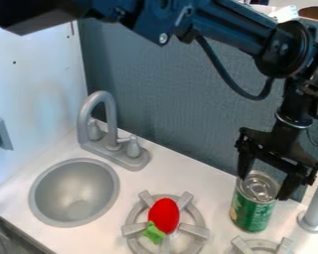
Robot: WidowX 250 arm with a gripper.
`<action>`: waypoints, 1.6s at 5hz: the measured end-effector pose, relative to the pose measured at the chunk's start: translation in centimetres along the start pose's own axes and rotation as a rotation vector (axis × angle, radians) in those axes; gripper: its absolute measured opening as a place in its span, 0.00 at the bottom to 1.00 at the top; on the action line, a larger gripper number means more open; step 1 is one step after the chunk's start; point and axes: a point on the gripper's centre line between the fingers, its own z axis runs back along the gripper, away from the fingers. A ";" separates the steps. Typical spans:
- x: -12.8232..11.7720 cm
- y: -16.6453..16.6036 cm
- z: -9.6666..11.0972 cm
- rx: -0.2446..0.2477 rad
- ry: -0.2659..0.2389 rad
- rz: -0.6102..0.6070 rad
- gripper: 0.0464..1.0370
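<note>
I need to move the green can (253, 208) across the counter, so my gripper should first grab the can by its silver top rim.
The gripper (263, 188) hangs at the right, pointing down over a green can (253, 208) with a silver lid. Its fingers are spread wide, one at each side of the can's top rim, and the gripper is open. The can stands upright on the counter. To its left, a red toy strawberry (164, 215) with a green leafy end (153, 232) lies on a grey burner grate (132, 218).
A round grey sink (74, 192) and a grey faucet (106, 119) are at the left. A second grate (260, 244) sits at the bottom edge, and a grey post (315, 208) rises right of the can. A dark blue-grey panel (168, 94) stands behind the counter (208, 191).
</note>
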 end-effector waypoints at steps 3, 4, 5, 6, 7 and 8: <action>0.4 -0.2 -2.0 -0.003 -0.012 -0.077 0.96; 1.1 -0.3 -2.0 -0.010 -0.053 -0.118 0.96; 1.6 -0.4 -3.0 -0.008 -0.067 -0.132 0.96; 2.6 -0.3 -3.7 0.025 -0.071 -0.111 0.96; 3.6 -0.2 -4.7 0.063 -0.068 -0.066 0.96; 4.3 0.2 -5.1 0.104 -0.086 -0.053 0.96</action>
